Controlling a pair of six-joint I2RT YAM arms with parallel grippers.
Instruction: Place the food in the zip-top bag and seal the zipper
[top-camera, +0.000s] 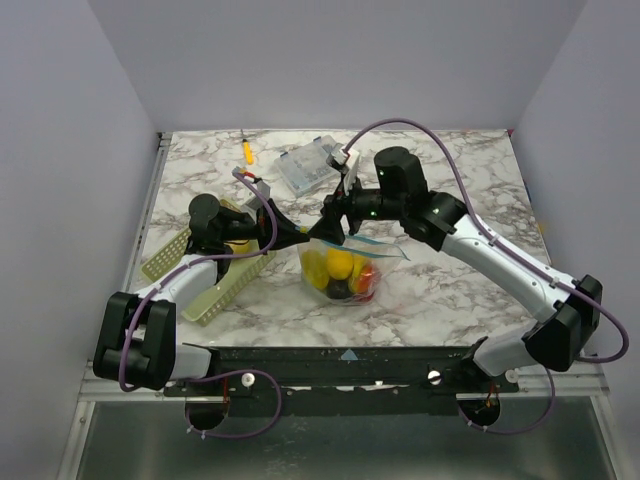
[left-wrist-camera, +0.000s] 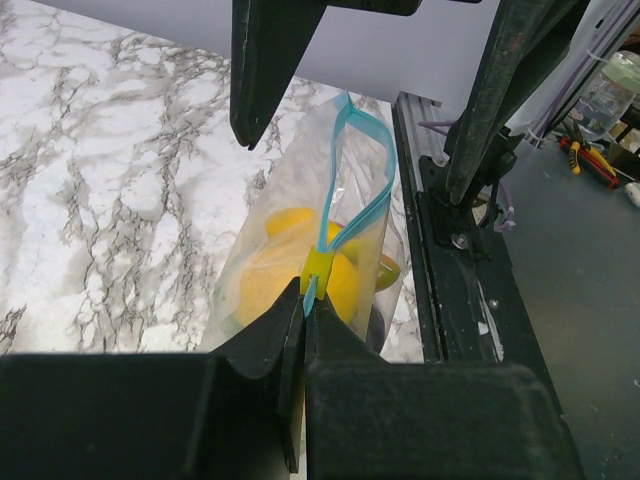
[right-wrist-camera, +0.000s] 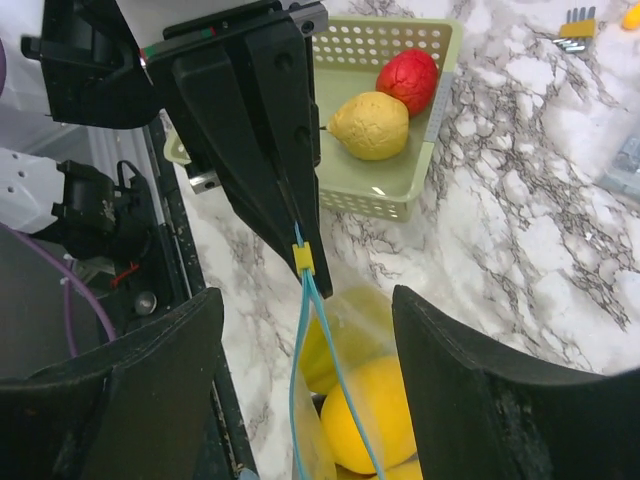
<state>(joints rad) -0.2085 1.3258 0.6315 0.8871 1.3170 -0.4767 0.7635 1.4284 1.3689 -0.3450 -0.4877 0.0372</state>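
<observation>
The yellow slider (left-wrist-camera: 317, 269) will slide along and seal the bag once my right gripper grabs it next, with fingers on either side of the light blue zipper (left-wrist-camera: 340, 190).
The zip-top bag (top-camera: 340, 272) stands at the table's middle with yellow, red and dark food inside. My left gripper (top-camera: 303, 236) is shut on the end of the light blue zipper (left-wrist-camera: 340, 190), just behind its yellow slider (left-wrist-camera: 322, 268). My right gripper (top-camera: 336, 214) is open, with its jaws on either side of the bag's open mouth. In the right wrist view the zipper (right-wrist-camera: 312, 340) and its slider (right-wrist-camera: 303, 258) hang between my open right gripper (right-wrist-camera: 310, 385), with yellow food (right-wrist-camera: 375, 420) below. A red piece (right-wrist-camera: 408, 80) and a yellow piece (right-wrist-camera: 370, 125) lie in a green basket (right-wrist-camera: 390, 190).
The green basket (top-camera: 228, 283) with perforated sides sits left of the bag under my left arm. A rigid clear compartment box (top-camera: 310, 166) and an orange-handled tool (top-camera: 247, 152) lie at the back. The table's front edge is close below the bag.
</observation>
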